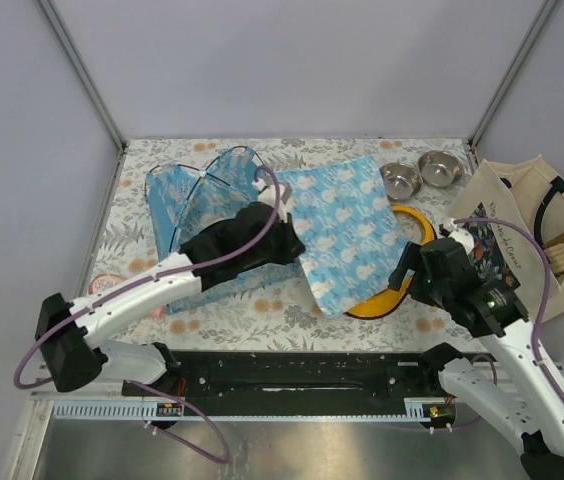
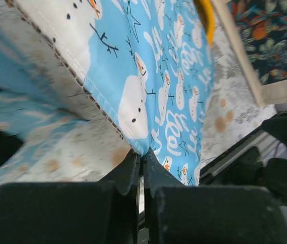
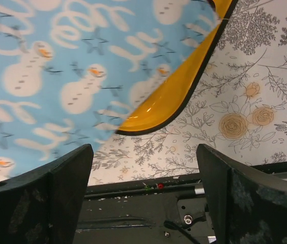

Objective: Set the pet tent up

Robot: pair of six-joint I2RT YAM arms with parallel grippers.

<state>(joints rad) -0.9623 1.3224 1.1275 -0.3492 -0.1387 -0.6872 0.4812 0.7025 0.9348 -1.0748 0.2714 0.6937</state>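
The mat needs to lie inside the pet tent point(image 1: 197, 195), so my right gripper should next grab the mat by its free edge over the yellow dish.
The pet tent point(image 1: 197, 195) lies at the back left of the floral cloth, its light-blue snowman fabric half raised on thin black poles. To its right lies a flat square mat point(image 1: 347, 225) of the same print, partly over a yellow dish point(image 1: 402, 292). My left gripper point(image 1: 287, 245) is at the mat's left edge. In the left wrist view its jaws point(image 2: 142, 156) are shut on the edge of the mat point(image 2: 153, 76), partway along. My right gripper point(image 1: 404, 272) hangs open by the dish's near edge. In the right wrist view the gripper point(image 3: 143, 152) holds nothing, with mat point(image 3: 41, 76) and dish point(image 3: 174, 101) just beyond.
Two steel bowls point(image 1: 400, 180) point(image 1: 439, 168) stand at the back right. A printed tote bag point(image 1: 527, 230) lies at the right edge. A black rail point(image 1: 292, 375) runs along the near table edge. A small pink item point(image 1: 110, 281) lies at the left.
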